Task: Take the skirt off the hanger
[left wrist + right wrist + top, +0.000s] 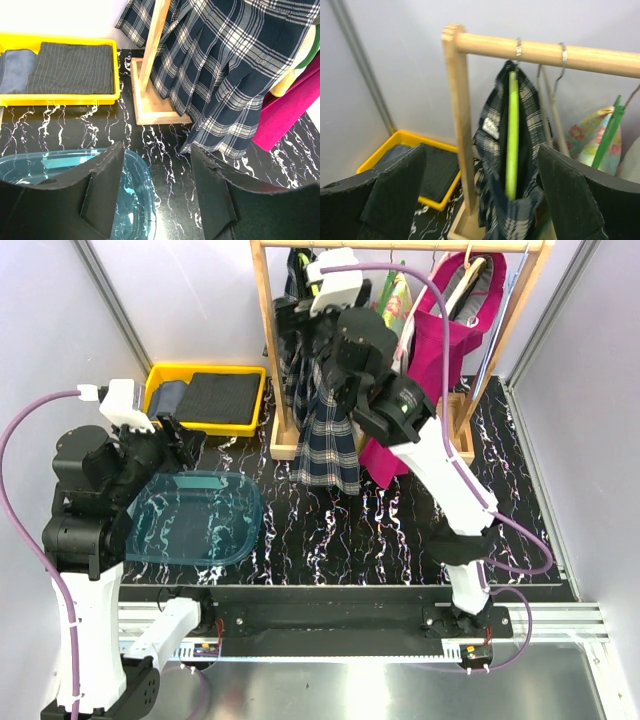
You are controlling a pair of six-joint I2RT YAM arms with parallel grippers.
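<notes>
The right gripper picks up the lime-green hanger by its exposed near arm (pixel 512 155) next, which leaves the skirt's waist free to slide off.
A navy plaid skirt (pixel 325 435) hangs on a lime-green hanger (pixel 512 135) from the wooden rack's rail (pixel 545 51), at its left end. It also shows in the left wrist view (pixel 225 75) and the right wrist view (pixel 510 210). My right gripper (pixel 480 195) is open, raised by the rack's left post, jaws still short of the skirt and its hanger. My left gripper (pixel 157 195) is open and empty, high above the table beside a blue tray (pixel 195 518), pointing at the skirt's hem.
A yellow bin (pixel 205 398) with folded dark cloths sits back left. The wooden rack's post (pixel 460 125) and base (pixel 155 107) stand close to the skirt. A magenta garment (pixel 445 370) and other clothes hang to the right. Grey walls enclose the table.
</notes>
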